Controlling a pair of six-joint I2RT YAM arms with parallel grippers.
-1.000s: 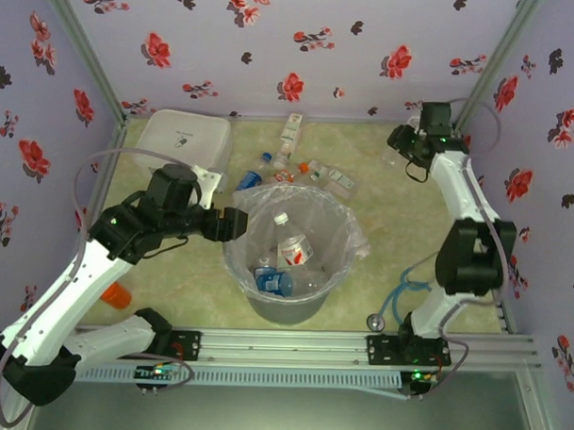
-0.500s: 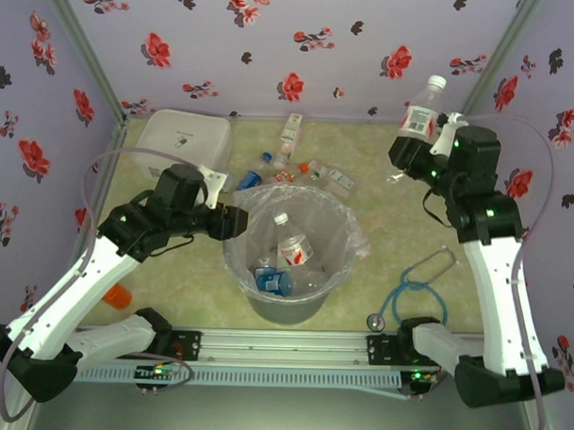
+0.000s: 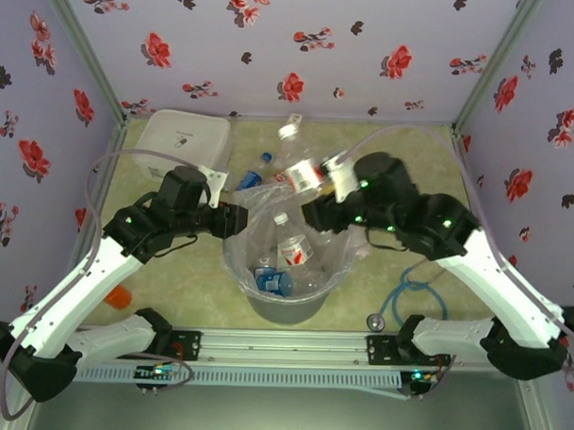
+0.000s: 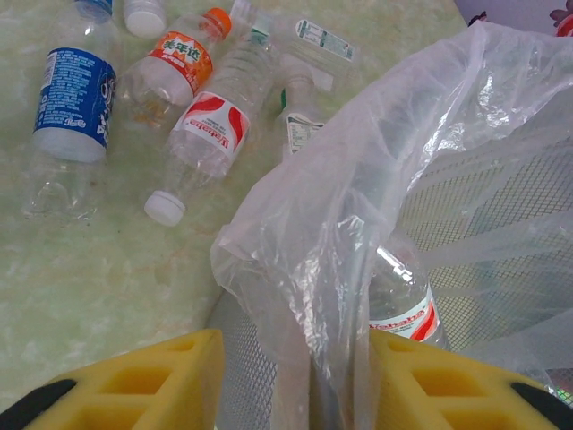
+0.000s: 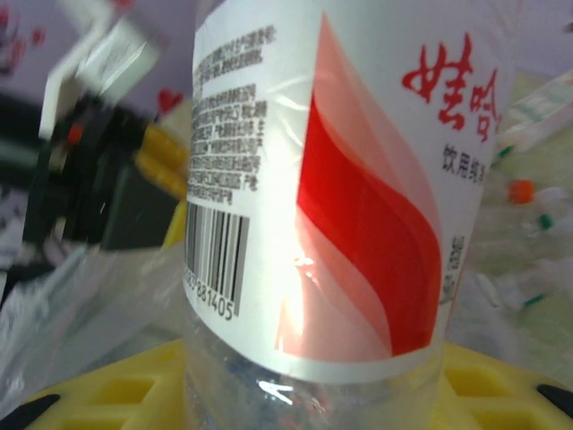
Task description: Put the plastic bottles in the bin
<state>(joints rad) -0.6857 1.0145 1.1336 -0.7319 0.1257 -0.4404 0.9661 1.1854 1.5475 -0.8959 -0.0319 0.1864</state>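
My right gripper should keep hold of the clear bottle and first go about 8 cm down and about 1 cm back toward my base, so that the bottle, now held high over the bin's opening, is closer to the bin when I let go. If I opened now, the bottle would likely still drop into the bin, but from higher up.
The bin (image 3: 280, 311) is a round grey mesh bucket lined with a clear bag, mid-table, with bottles (image 3: 291, 247) lying inside. My right gripper (image 3: 316, 207) is shut on a clear bottle (image 3: 301, 166) with a red and white label (image 5: 358, 179). It holds the bottle tilted over the bin's far rim, white cap away from me. My left gripper (image 3: 237, 221) sits at the bin's left rim, open. Its yellow fingers (image 4: 143, 381) straddle the rim and bag fold (image 4: 313, 269). Several more bottles (image 4: 208, 125) lie on the table behind the bin.
A flat white lidded container (image 3: 186, 141) sits at the back left. A blue stethoscope (image 3: 412, 284) lies right of the bin. A small orange object (image 3: 117, 296) lies at the near left. Flowered walls close in three sides.
My right arm has swung from the back right corner to above the bin, carrying the bottle. My left gripper stayed at the bin's rim, its jaws still open.
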